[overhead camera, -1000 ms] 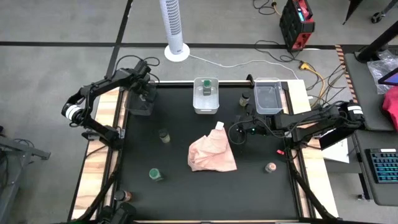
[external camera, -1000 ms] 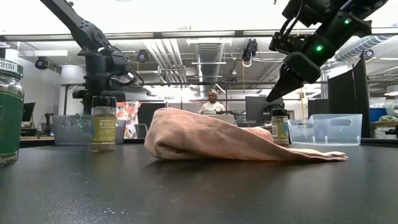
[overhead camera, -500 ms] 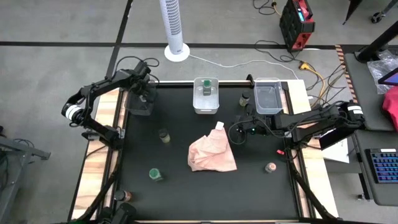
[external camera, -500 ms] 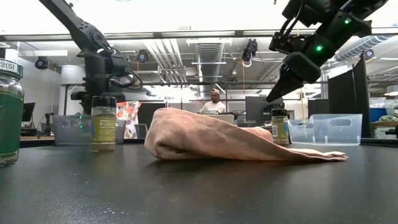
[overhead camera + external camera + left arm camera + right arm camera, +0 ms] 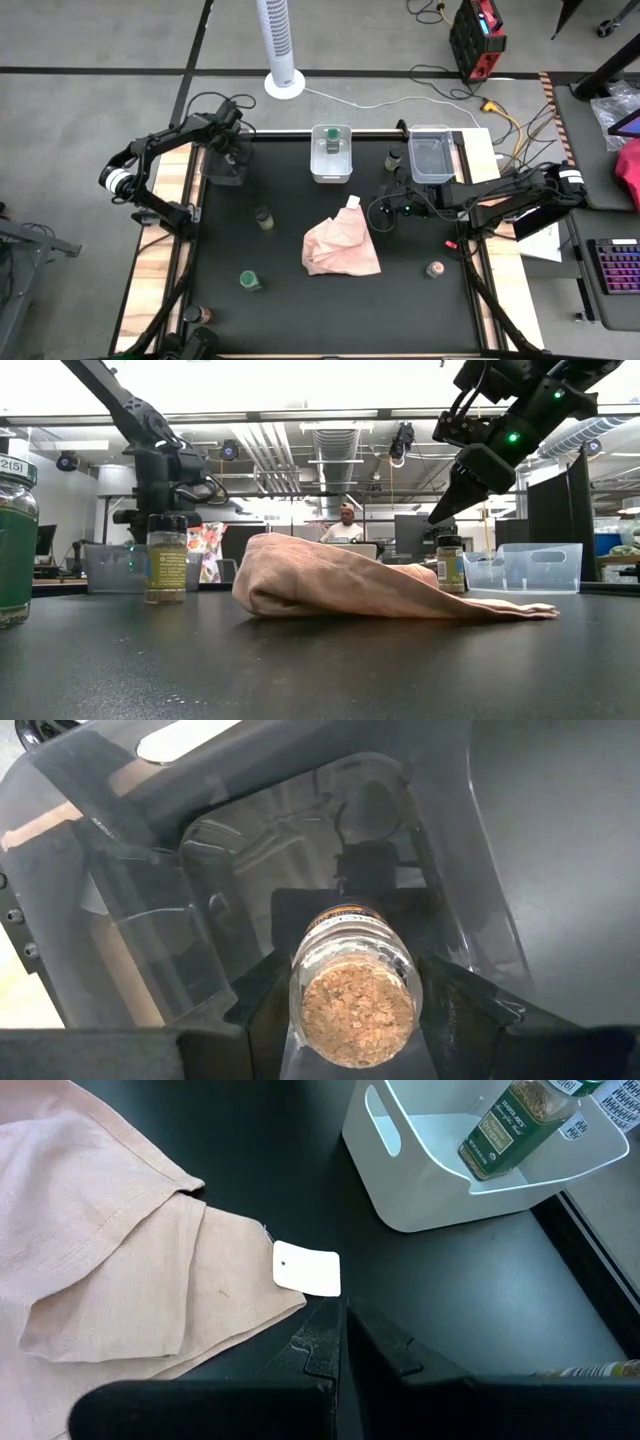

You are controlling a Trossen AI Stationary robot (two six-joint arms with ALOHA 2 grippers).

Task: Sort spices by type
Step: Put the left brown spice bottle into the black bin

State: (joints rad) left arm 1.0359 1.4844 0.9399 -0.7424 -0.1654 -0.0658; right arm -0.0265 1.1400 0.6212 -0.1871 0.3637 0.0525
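I can open my left gripper now: the tan spice jar's lower end (image 5: 346, 916) is inside the black bin, over the bin's bottom, so the jar would land there.
In the left wrist view my left gripper (image 5: 352, 1020) is shut on a glass spice jar (image 5: 352, 995) filled with tan spice, inside the black left bin (image 5: 150, 910). In the high view this gripper (image 5: 235, 152) hangs over that bin (image 5: 222, 168). My right gripper (image 5: 385, 212), shut and empty (image 5: 340, 1342), hovers by the pink cloth (image 5: 340, 246), near its white tag (image 5: 307, 1270). One green-lidded jar (image 5: 331, 145) is in the middle bin (image 5: 331, 172). Loose jars stand on the table: one (image 5: 264, 218), a green-lidded one (image 5: 248, 281), a tan-pink-lidded one (image 5: 435, 270) and a dark-lidded one (image 5: 393, 158). My left gripper pinches the jar's glass body (image 5: 300, 982) between its two fingers (image 5: 262, 1000), one on each side. The fingers come from above, pointing down. The jar's base faces the wrist camera and its lid end (image 5: 362, 875) points down into the bin; whether it touches the bin's floor does not show.
A clear bin (image 5: 432, 156) stands at the far right of the black mat. Another jar (image 5: 200, 315) sits near the near left corner. In the low view the cloth (image 5: 350, 585) lies as a low heap mid-table. People and desks show in the room beyond.
My left gripper has kept still, holding the jar over the left bin. The right arm and everything else have kept still.
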